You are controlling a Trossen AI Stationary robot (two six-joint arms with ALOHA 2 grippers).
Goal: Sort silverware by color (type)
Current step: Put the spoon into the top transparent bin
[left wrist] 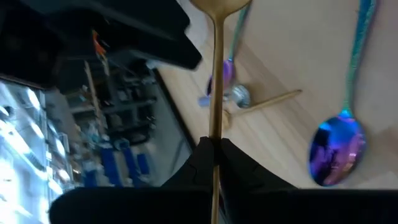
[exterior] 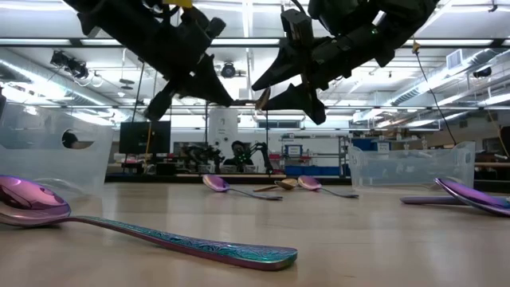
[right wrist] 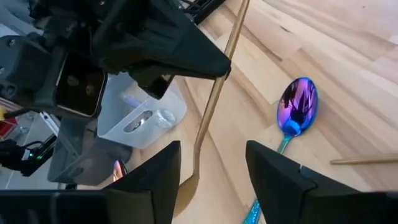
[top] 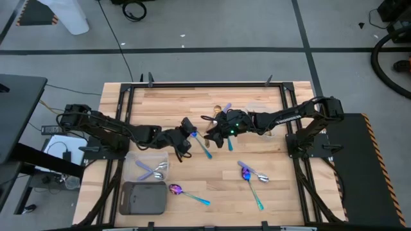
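Note:
Next, my right gripper grabs the gold spoon (left wrist: 216,74) by its handle just above the spoon's bowl, to sort the spoon by its color.
A gold spoon (left wrist: 216,74) is held in the air over the middle of the table, between my two grippers. My left gripper (top: 189,133) comes from the table's left and is shut on its handle. My right gripper (right wrist: 212,149) faces it from the right with its fingers open. The spoon's bowl (right wrist: 186,186) lies beside one right finger, and I cannot tell whether they touch. An iridescent purple-blue spoon (top: 200,144) lies flat on the wood just below both grippers. The low view shows both grippers (exterior: 259,96) well above the table. My left gripper pinches the gold spoon's handle (left wrist: 216,134) between its two shut fingers. The fingers lie across the handle, and the bowl (left wrist: 221,5) points away from them toward the right gripper. The spoon is lifted clear of the table.
A clear tray (top: 138,157) near the left front holds silver spoons, with a dark grey tray (top: 142,197) in front of it. Iridescent spoons lie at the near middle (top: 187,193) and near right (top: 252,176). Gold utensils (top: 221,109) lie farther back, and a second clear tray (exterior: 410,166) stands on the right.

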